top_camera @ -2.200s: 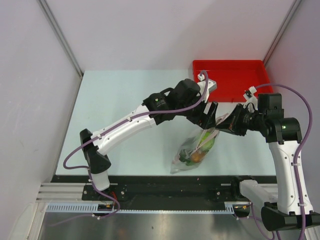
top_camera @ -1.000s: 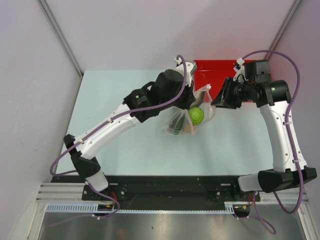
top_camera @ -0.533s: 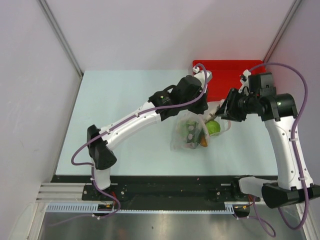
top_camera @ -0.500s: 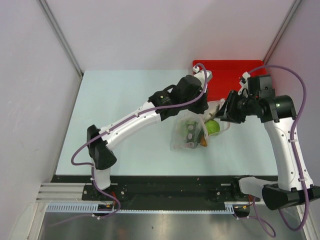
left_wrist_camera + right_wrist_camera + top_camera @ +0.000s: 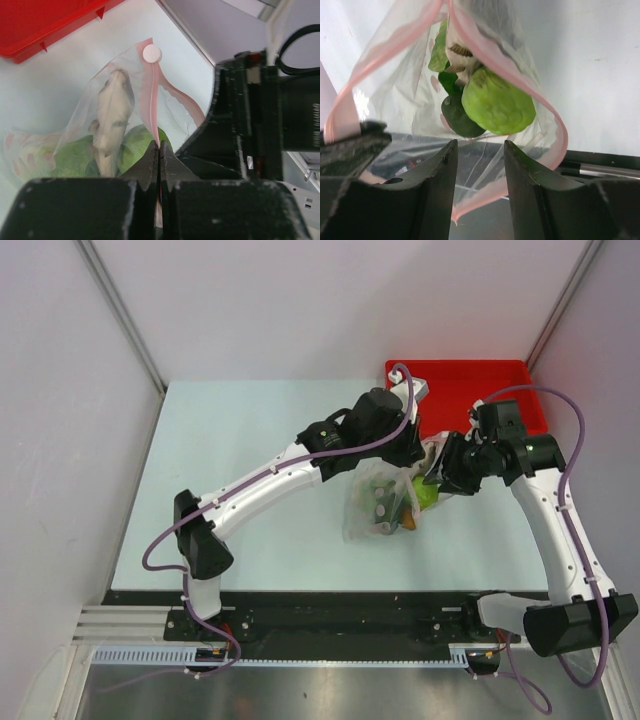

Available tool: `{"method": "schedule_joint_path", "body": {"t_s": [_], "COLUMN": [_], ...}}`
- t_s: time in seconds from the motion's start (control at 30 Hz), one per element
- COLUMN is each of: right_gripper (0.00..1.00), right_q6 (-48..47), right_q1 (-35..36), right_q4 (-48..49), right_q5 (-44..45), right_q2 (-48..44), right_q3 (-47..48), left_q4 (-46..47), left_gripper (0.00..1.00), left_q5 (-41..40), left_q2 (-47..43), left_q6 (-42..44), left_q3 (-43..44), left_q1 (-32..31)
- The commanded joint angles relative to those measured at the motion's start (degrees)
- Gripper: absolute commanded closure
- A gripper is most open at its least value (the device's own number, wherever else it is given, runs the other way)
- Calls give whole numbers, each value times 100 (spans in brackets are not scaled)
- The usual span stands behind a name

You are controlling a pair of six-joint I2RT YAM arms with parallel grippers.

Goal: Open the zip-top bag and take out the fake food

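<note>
I will remove the fruit from the bag next, so my right gripper will grab the light green round fruit's (image 5: pixel 428 495) (image 5: pixel 495 102) sides at the fruit's end that faces the bag's opening.
The zip-top bag (image 5: pixel 380 508) hangs over the table with its mouth pulled open. My left gripper (image 5: pixel 159 150) is shut on its pinkish-red zip strip (image 5: pixel 150 95). My right gripper (image 5: pixel 480 145) is open at the mouth, with the bag's loose lower lip (image 5: pixel 485 200) between its fingers, ungripped. The fake food is inside: a light green round fruit (image 5: pixel 495 102) nearest the mouth, a grey fish (image 5: pixel 112 115), leafy green pieces (image 5: pixel 75 160) and a dark green piece (image 5: pixel 460 119). From above, the green fruit (image 5: pixel 428 495) shows at the bag's right end between both grippers.
The red tray (image 5: pixel 500 380) stands at the back right, just behind both grippers. The right gripper's black body (image 5: pixel 250 120) sits close beside my left fingers. A white wall runs along the right edge.
The right gripper has widened its jaws and shifted a little left toward the bag's mouth. The left arm and bag have held still over the last half second.
</note>
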Motion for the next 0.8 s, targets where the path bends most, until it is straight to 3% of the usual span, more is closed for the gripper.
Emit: {"method": "schedule_joint_path", "body": {"t_s": [0.0, 0.17, 0.2, 0.27, 0.3, 0.43, 0.57, 0.77], "right_gripper": [51, 40, 33, 29, 21, 14, 14, 27], "right_q6": [-130, -201, -210, -227, -227, -219, -114, 62], "right_q1": [33, 76, 94, 155, 173, 314, 498, 788], "right_q4": [419, 631, 718, 763, 789, 982, 1377, 1703], "right_q5": [226, 383, 401, 471, 533, 726, 972, 1333], "right_q2": [113, 192, 218, 262, 297, 297, 332, 429], "right_q3": [-189, -435, -522, -611, -637, -918, -1146, -1393], "left_q4": [360, 448, 439, 492, 492, 536, 580, 624], "left_gripper": [100, 100, 100, 100, 100, 100, 100, 100], "left_q5": [215, 365, 383, 435, 453, 497, 629, 682], "left_q2": [-149, -122, -122, -122, -131, -105, -52, -113], "left_q6": [-127, -180, -180, -206, -206, -206, -294, -338], "left_q3": [272, 237, 219, 202, 202, 202, 193, 88], "left_q1": [48, 48, 48, 48, 48, 48, 48, 48]}}
